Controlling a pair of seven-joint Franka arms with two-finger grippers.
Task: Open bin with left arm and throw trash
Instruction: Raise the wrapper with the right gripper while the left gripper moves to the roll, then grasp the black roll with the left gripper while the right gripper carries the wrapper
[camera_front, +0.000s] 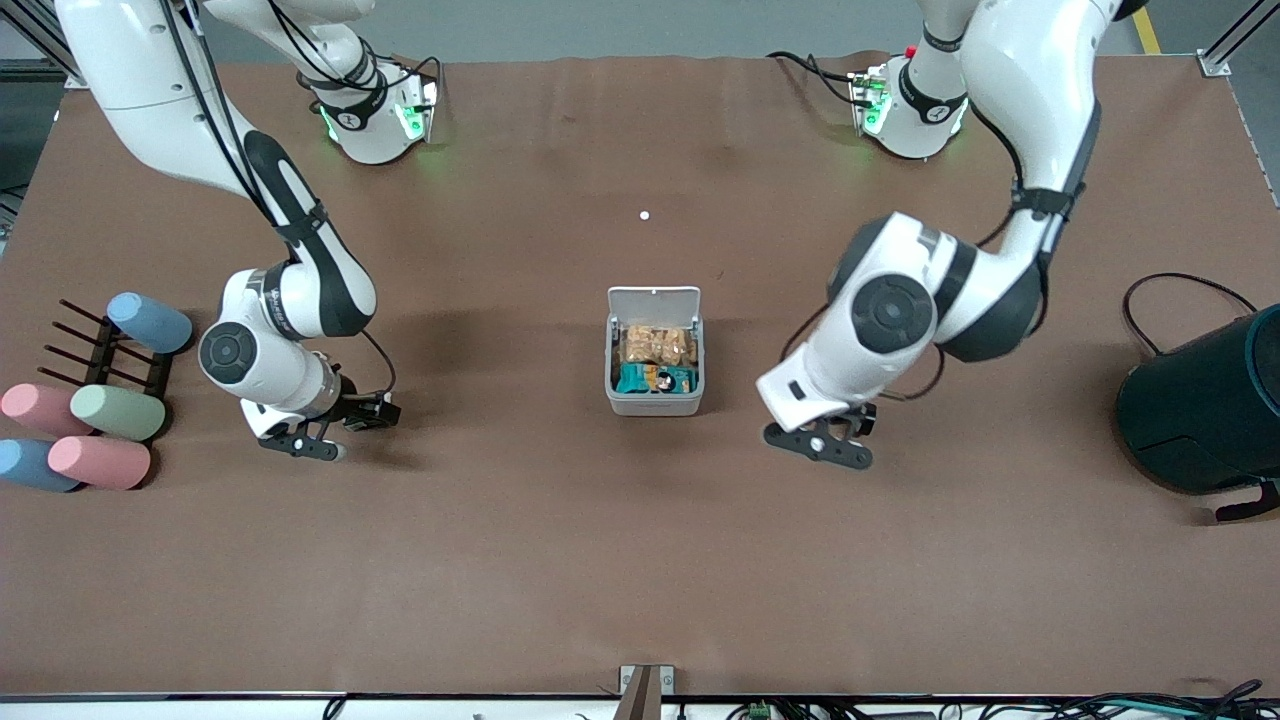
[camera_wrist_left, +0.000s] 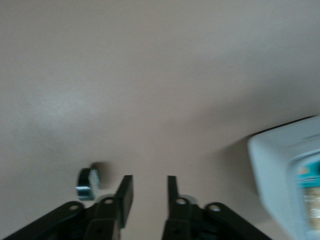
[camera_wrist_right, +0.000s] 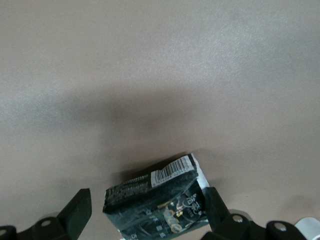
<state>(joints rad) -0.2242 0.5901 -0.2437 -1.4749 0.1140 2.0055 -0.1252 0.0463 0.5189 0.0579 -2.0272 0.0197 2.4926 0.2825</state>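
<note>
My right gripper's fingers stand on either side of the black wrapper and closing now would catch it, so it is time to close on the wrapper.
The white bin (camera_front: 655, 404) stands at the table's middle with its lid (camera_front: 654, 301) swung up and open; an orange and a teal packet lie inside. It also shows in the left wrist view (camera_wrist_left: 272, 172). My left gripper (camera_front: 822, 447) hangs high over the table beside the bin, toward the left arm's end, open and empty (camera_wrist_left: 149, 181). A small black roll (camera_wrist_left: 88, 183) lies on the table below its fingers. My right gripper (camera_front: 300, 441) is low toward the right arm's end, open (camera_wrist_right: 147, 197), with the crumpled black wrapper (camera_wrist_right: 155, 192) between its fingers, touching one. The loop band is out of view.
Pastel cylinders (camera_front: 118, 412) lie on and around a black rack (camera_front: 105, 350) at the right arm's end. A large dark teal round container (camera_front: 1210, 405) with a cable sits at the left arm's end. A tiny white bead (camera_front: 644, 215) lies between the bin and the bases.
</note>
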